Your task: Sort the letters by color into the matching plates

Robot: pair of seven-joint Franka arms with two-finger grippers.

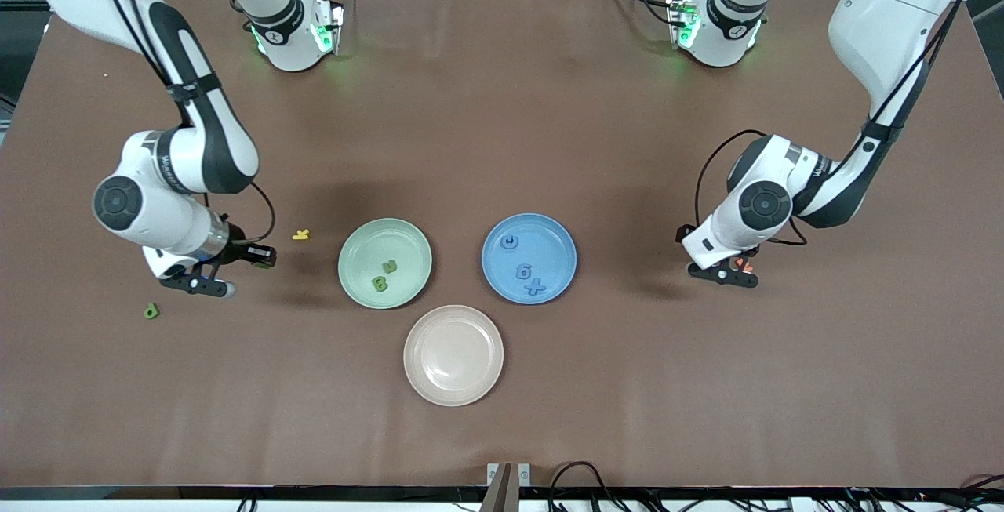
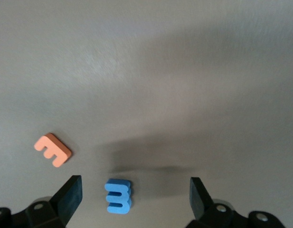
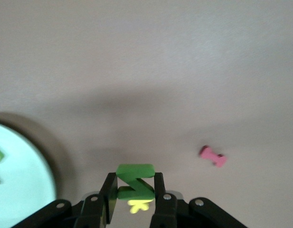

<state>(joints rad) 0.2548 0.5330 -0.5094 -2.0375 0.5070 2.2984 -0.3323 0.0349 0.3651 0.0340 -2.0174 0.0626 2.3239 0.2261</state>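
My fingers are above the blue letter (image 2: pixel 118 195) in the left wrist view and would miss it if I closed now, so my left gripper should go about 5 cm across, toward the blue letter, and about 2 cm lower before it closes.
My right gripper (image 3: pixel 134 187) is shut on a green letter Z (image 3: pixel 135 170), held above the table beside the pale green plate (image 3: pixel 18 166). That plate (image 1: pixel 369 249) holds two green letters (image 1: pixel 390 266). The blue plate (image 1: pixel 549 241) holds three blue letters (image 1: pixel 524 271). My left gripper (image 2: pixel 135 192) hangs open low over the table at the left arm's end, a blue letter (image 2: pixel 118 195) lying on the table lower than its fingers, closer to one. In the front view the right gripper (image 1: pixel 205 286) and left gripper (image 1: pixel 725 274) flank the plates. Another green letter (image 1: pixel 151 310) lies at the right arm's end.
A beige-pink plate (image 1: pixel 453 354) sits nearer the camera than the two coloured plates. An orange letter (image 2: pixel 53 149) lies beside the blue one. A yellow letter (image 1: pixel 300 234) lies under the right gripper, and a pink letter (image 3: pixel 212 156) lies close by.
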